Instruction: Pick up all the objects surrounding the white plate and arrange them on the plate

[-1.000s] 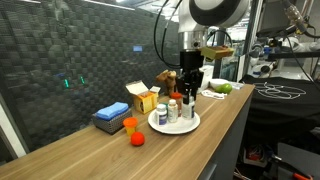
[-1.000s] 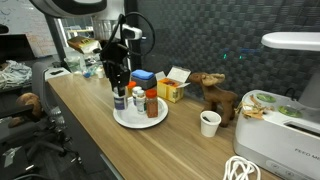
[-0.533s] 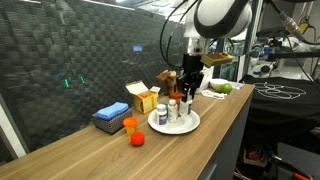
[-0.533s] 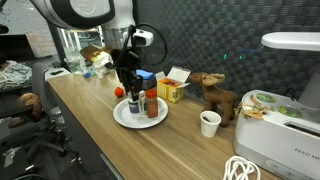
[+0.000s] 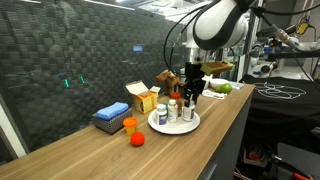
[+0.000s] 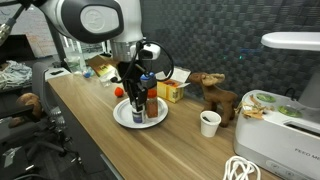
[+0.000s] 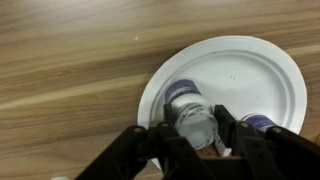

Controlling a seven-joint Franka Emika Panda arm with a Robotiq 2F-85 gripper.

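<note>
The small bottle with the blue label stands upright, its base at the plate's surface inside the plate's rim, so my gripper opens now.
A white plate sits on the wooden counter; it also shows in the other exterior view and in the wrist view. Small bottles stand on it. My gripper is shut on a small bottle with a clear cap and blue label, held over the plate. In both exterior views the gripper hangs straight down over the plate. A second blue-labelled bottle stands beside it. An orange cup and a red ball sit on the counter beside the plate.
A dark grey box, a yellow box and a toy moose stand behind the plate. A white paper cup and a white appliance are near one end. A green pear lies further along the counter.
My gripper has moved sideways across the plate with the bottle in it and has come down a little. The objects on the counter have not moved.
</note>
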